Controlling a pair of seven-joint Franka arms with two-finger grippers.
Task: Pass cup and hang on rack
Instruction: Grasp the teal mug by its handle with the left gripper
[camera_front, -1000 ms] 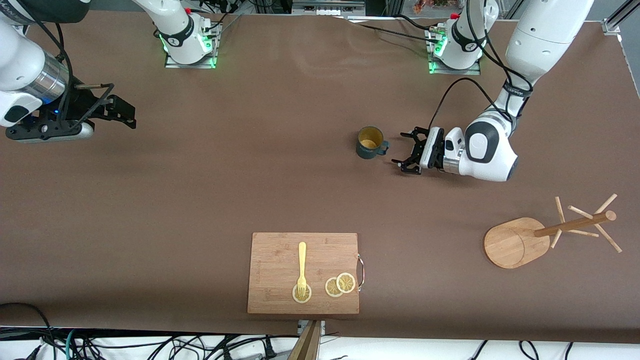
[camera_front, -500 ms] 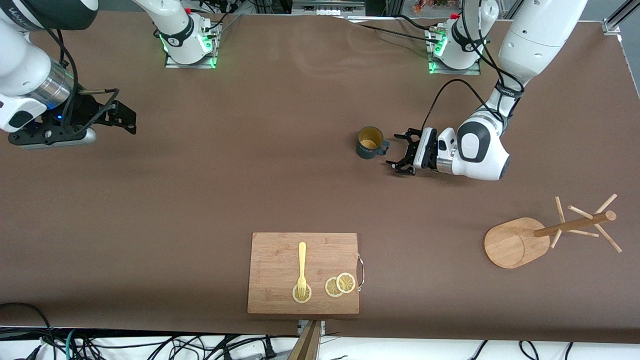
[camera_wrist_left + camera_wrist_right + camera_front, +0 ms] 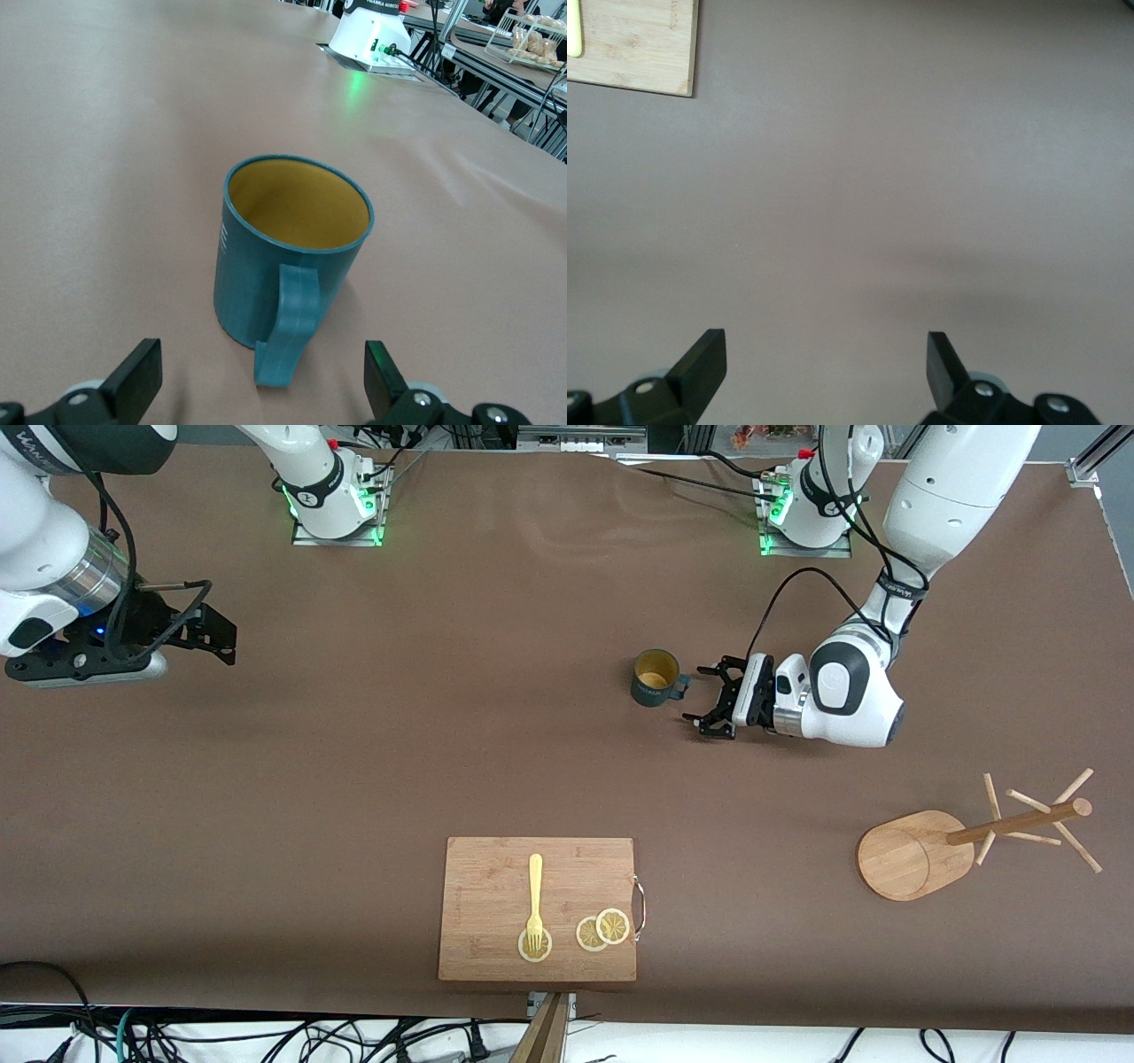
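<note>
My left gripper takes hold of the dark teal cup by its handle next, to hang it on the rack.
The dark teal cup with a yellowish inside stands upright on the brown table, its handle turned toward my left gripper. That gripper is low over the table right beside the handle and open. In the left wrist view the cup fills the middle, and the handle points into the gap of my left gripper without touching either finger. The wooden rack stands toward the left arm's end, nearer the front camera than the cup. My right gripper hangs open and empty over bare table at the right arm's end.
A wooden cutting board lies near the table's front edge, carrying a yellow fork and lemon slices. Its corner shows in the right wrist view. The arm bases stand along the back edge.
My left gripper has slid a little closer to the cup's handle. The right arm has shifted slightly. The cup has not moved.
</note>
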